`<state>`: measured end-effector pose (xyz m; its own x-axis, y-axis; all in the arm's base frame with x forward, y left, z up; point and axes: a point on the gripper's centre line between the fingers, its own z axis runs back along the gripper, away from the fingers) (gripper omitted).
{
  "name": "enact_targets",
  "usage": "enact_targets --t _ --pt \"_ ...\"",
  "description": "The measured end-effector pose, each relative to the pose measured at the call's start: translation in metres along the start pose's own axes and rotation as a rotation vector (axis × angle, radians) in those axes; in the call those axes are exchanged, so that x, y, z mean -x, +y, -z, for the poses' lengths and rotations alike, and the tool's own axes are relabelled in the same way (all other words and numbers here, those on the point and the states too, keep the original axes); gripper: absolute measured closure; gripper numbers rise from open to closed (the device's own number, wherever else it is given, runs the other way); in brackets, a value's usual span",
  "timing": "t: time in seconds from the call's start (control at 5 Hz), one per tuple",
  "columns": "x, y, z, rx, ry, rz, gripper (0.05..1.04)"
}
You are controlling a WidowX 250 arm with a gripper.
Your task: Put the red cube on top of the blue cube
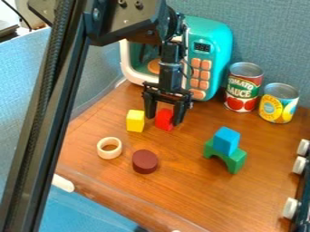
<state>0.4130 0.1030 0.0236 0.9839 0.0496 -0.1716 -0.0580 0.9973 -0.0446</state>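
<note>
My gripper takes the red cube by its opposite sides next, so the red cube's bottom stays free to rest on the blue cube (226, 141).
The black gripper (163, 118) hangs down in front of the toy microwave with its fingers spread apart, one on each side of the red cube (164, 119). The red cube is on the wooden table, and the right finger stands close against its right side. Whether either finger touches it, I cannot tell. To the right, the blue cube (226, 141) rests tilted in the view on top of a green arch block (233, 158).
A yellow block (135, 121) stands just left of the gripper. Nearer are a pale ring (109, 148) and a maroon cylinder (145, 161). Behind are a teal microwave (213, 54) and two cans (243, 87). White knobs (299, 165) line the right edge.
</note>
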Motion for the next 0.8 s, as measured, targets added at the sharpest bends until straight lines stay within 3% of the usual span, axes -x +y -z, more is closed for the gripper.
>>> enact_targets --t 0.2,0.4,0.6,0.8 --pt "-0.002 -0.001 0.005 0.017 -0.003 -0.002 0.379" --pt "-0.003 -0.001 0.007 0.036 -0.014 0.001 0.474" --pt "0.001 -0.004 0.006 0.046 -0.018 -0.007 0.474" --pt "0.011 -0.020 -0.020 0.084 -0.066 -0.047 0.475"
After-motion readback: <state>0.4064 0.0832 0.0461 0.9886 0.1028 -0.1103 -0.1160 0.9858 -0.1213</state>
